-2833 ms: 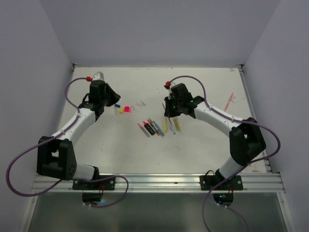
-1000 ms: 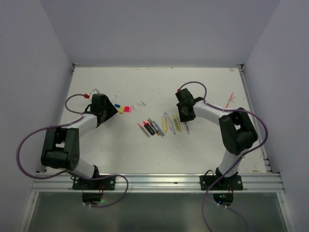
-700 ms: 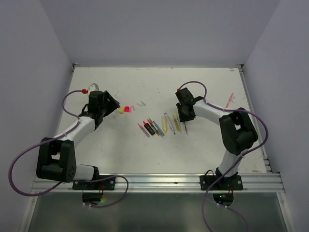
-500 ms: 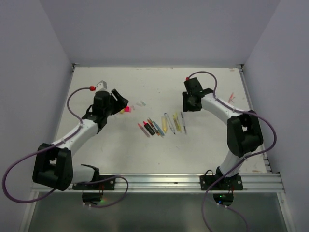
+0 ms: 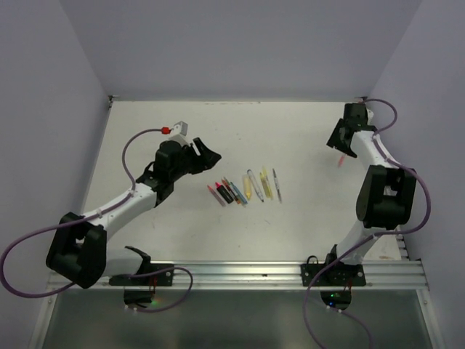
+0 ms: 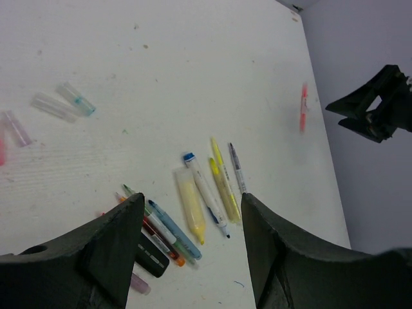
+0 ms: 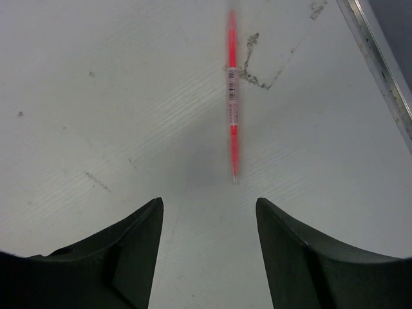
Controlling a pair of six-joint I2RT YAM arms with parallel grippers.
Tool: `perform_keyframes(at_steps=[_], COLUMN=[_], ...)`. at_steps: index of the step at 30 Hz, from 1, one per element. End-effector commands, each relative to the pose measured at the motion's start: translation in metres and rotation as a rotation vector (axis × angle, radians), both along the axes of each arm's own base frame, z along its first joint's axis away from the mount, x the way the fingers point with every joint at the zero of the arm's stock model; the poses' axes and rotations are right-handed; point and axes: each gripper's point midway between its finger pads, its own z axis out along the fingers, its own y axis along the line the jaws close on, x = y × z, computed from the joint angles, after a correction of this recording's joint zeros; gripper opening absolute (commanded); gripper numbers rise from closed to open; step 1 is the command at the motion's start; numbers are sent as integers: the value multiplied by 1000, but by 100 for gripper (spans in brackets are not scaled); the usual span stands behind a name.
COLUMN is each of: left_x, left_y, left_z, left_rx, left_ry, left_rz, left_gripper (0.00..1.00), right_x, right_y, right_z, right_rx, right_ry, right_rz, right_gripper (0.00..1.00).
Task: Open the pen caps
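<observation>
My right gripper is about to grab the red pen (image 7: 232, 96) near its closer end, below the barcode label (image 7: 234, 144). The pen's far end will stay free for my left gripper.
The pens (image 5: 244, 187) lie in a row mid-table, uncapped tips showing. The left wrist view shows a yellow highlighter (image 6: 191, 207), a white-and-blue pen (image 6: 205, 192), a yellow pen (image 6: 223, 184) and a grey pen (image 6: 236, 168). Pale clear pen caps (image 6: 76, 98) lie apart at the upper left. My left gripper (image 5: 207, 154) (image 6: 193, 201) hangs open above the row's left end, holding nothing. A lone red pen (image 7: 232, 96) lies near the right edge. My right gripper (image 5: 340, 142) (image 7: 209, 205) is open and empty just short of its tip.
The table's metal right rail (image 7: 380, 71) runs close beside the red pen. Grey walls (image 5: 51, 109) enclose the table on three sides. A dark scuff (image 7: 257, 71) marks the surface next to the red pen. More capless pens, blue (image 6: 174, 230) and black (image 6: 152, 255), lie by my left finger.
My right gripper left the pen row, swung to the far right by the red pen, and opened. My left gripper rose and moved right from the coloured caps toward the pen row.
</observation>
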Motion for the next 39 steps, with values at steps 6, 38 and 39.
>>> perform_keyframes(at_steps=[6, 38, 39], left_x=[-22, -12, -12], left_y=[-20, -37, -37], left_z=[26, 5, 5], left_rx=[-94, -99, -98], left_ry=[-110, -68, -69], left_rz=[-129, -189, -190], left_gripper=[65, 65, 65], right_x=[18, 9, 9], right_y=[-25, -41, -41], right_z=[-35, -97, -96], right_rx=[-6, 112, 110], right_ry=[-1, 159, 151], right_rz=[-107, -76, -83], right_gripper=[58, 0, 0])
